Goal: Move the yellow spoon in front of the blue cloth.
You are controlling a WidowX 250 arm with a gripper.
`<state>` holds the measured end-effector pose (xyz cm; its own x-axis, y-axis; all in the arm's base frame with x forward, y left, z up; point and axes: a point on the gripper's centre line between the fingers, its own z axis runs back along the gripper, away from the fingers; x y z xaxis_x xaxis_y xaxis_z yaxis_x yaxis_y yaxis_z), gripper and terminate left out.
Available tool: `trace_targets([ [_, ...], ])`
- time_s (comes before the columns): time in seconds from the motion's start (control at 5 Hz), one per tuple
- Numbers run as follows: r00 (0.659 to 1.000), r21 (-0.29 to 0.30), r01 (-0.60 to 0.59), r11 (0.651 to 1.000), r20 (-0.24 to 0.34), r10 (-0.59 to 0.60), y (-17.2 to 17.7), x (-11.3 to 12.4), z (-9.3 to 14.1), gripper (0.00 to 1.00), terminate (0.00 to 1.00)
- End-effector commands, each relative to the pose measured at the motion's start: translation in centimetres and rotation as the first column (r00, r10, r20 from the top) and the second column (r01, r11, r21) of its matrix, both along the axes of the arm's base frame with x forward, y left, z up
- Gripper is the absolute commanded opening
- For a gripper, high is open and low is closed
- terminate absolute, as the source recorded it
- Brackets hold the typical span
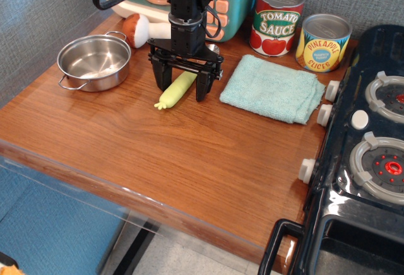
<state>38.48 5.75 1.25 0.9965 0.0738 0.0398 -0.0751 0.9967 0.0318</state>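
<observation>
Next, my gripper takes hold of the upper handle near the middle to move the spoon, which is long with a metal bowl [213,48] at one end.
The yellow spoon [175,91] lies on the wooden counter, its pale yellow-green handle pointing toward the front left; its silver bowl is hidden behind the gripper. My black gripper [181,88] hangs open right over the spoon, one finger on each side of the handle, low near the counter. The blue cloth [271,88], a folded aqua towel, lies to the right of the gripper, a short gap away from it.
A steel pot [95,62] sits at the left. A brown-capped mushroom toy [140,30] and a teal toy appliance [233,0] stand behind the gripper. A tomato sauce can [276,19] and a pineapple can [323,42] stand behind the cloth. A black toy stove [369,149] borders the right.
</observation>
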Motion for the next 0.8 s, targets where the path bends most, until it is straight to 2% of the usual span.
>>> trace_targets([
  [0.0,0.998,-0.012,-0.004,1.0,0.056,0.004,0.4,0.4,1.5,0.0,0.0],
  [0.2,0.995,-0.019,0.02,1.0,0.098,-0.018,-0.4,0.4,3.1,0.0,0.0],
  [0.4,0.985,0.008,0.066,0.998,0.156,-0.067,-2.6,-0.5,5.7,0.0,0.0],
  [0.6,0.966,-0.031,0.142,0.989,0.221,-0.132,-5.7,-2.5,7.1,0.0,0.0],
])
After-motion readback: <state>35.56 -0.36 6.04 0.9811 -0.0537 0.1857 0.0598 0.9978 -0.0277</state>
